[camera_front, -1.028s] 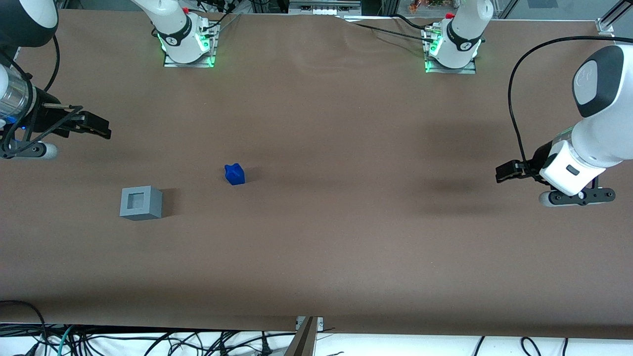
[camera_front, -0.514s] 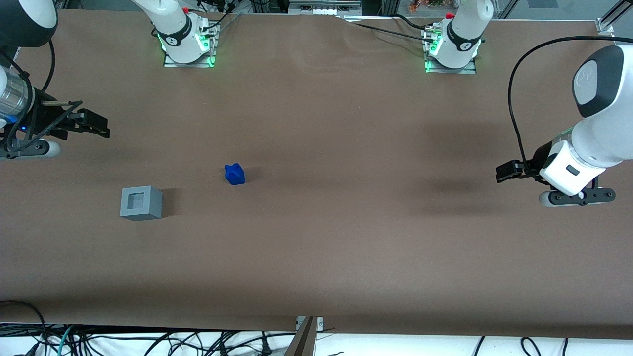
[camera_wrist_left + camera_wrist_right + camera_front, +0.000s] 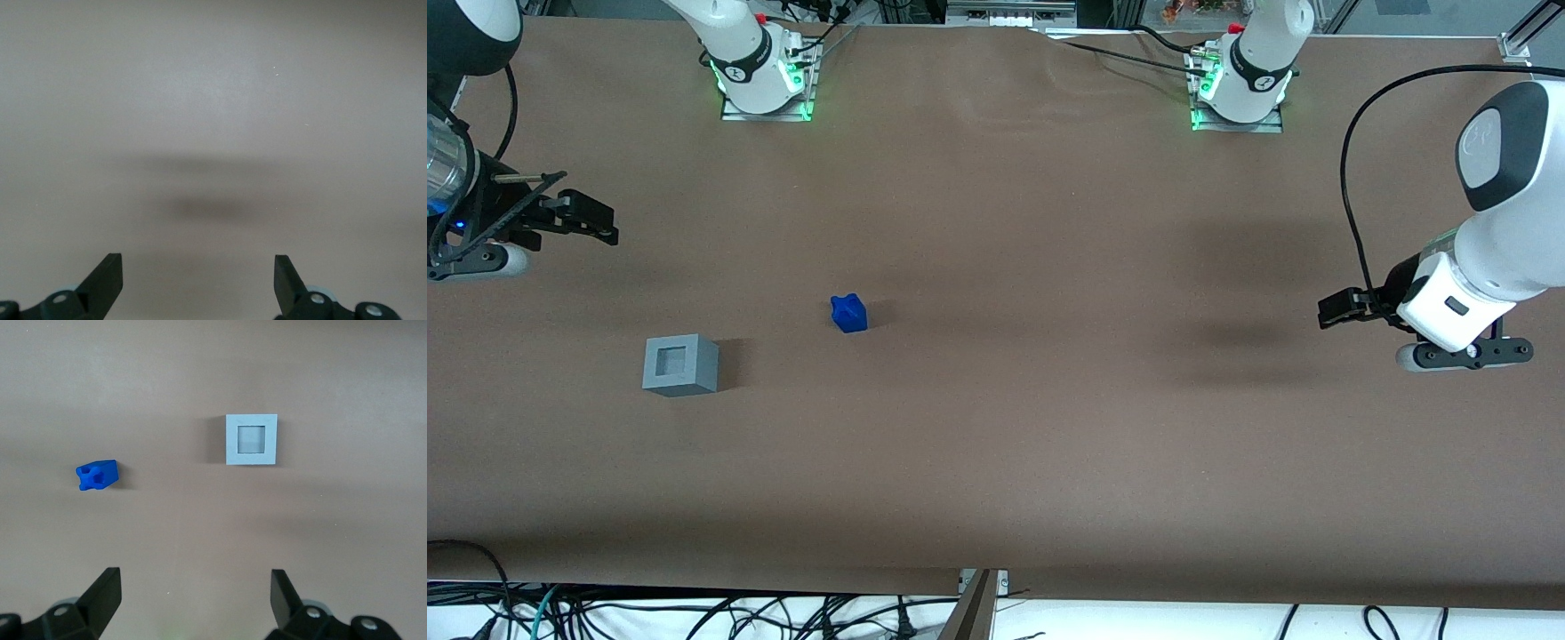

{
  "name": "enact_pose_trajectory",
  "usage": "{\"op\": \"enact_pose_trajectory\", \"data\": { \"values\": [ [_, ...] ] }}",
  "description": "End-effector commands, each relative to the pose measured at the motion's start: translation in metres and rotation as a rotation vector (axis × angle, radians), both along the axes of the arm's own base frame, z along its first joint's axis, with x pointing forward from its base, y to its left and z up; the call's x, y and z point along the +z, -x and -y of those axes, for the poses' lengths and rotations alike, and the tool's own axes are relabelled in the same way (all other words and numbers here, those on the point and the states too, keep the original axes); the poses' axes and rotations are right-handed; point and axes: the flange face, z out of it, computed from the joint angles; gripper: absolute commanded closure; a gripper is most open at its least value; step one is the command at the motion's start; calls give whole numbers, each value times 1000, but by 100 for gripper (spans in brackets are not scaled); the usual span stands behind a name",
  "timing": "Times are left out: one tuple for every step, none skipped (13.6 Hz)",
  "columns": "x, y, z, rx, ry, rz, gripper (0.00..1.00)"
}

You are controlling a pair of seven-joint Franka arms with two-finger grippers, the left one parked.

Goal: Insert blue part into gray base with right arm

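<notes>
My right gripper grabs the blue part by its notched end (image 3: 89, 477) next. That leaves the blue part's squared end free to enter the gray base.
The blue part (image 3: 849, 313) stands on the brown table, apart from the gray base (image 3: 680, 364), which stands nearer the front camera and nearer the working arm's end, its square recess facing up. My right gripper (image 3: 596, 222) hangs open and empty above the table at the working arm's end, farther from the front camera than both objects and well apart from them. In the right wrist view the blue part (image 3: 97, 475) stands upright, the gray base (image 3: 251, 439) shows its recess, and the gripper (image 3: 195, 590) holds nothing between its wide-apart fingers.
The two arm bases (image 3: 760, 76) (image 3: 1240, 84) are bolted at the table edge farthest from the front camera. Cables (image 3: 694, 618) hang below the table's near edge. The left wrist view shows only bare table (image 3: 213, 133).
My right gripper has drifted a little farther from the front camera and toward the table's end. The blue part and the gray base have not moved.
</notes>
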Motion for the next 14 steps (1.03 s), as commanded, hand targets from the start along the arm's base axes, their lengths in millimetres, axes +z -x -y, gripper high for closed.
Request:
{"op": "enact_pose_trajectory", "data": {
  "values": [
    [7, 4, 0, 16, -6, 13, 1],
    [7, 4, -1, 17, -12, 11, 1],
    [6, 4, -1, 17, -27, 9, 1],
    [5, 4, -3, 18, -31, 7, 1],
    [2, 4, -3, 18, -30, 3, 1],
    [0, 4, -4, 12, -31, 1, 1],
    [-2, 4, -7, 7, -31, -2, 1],
    [-6, 3, -10, 6, -37, 2, 1],
    [-9, 1, -13, 5, -51, 3, 1],
    [-14, -1, -20, 12, -57, -1, 1],
    [-24, -6, -35, 16, -67, -5, 1],
    [-32, -12, -45, 2, -91, 4, 1],
    [-40, -16, -61, -12, -106, 4, 1],
    [-55, -19, -85, -46, -101, 2, 1]
  ]
}}
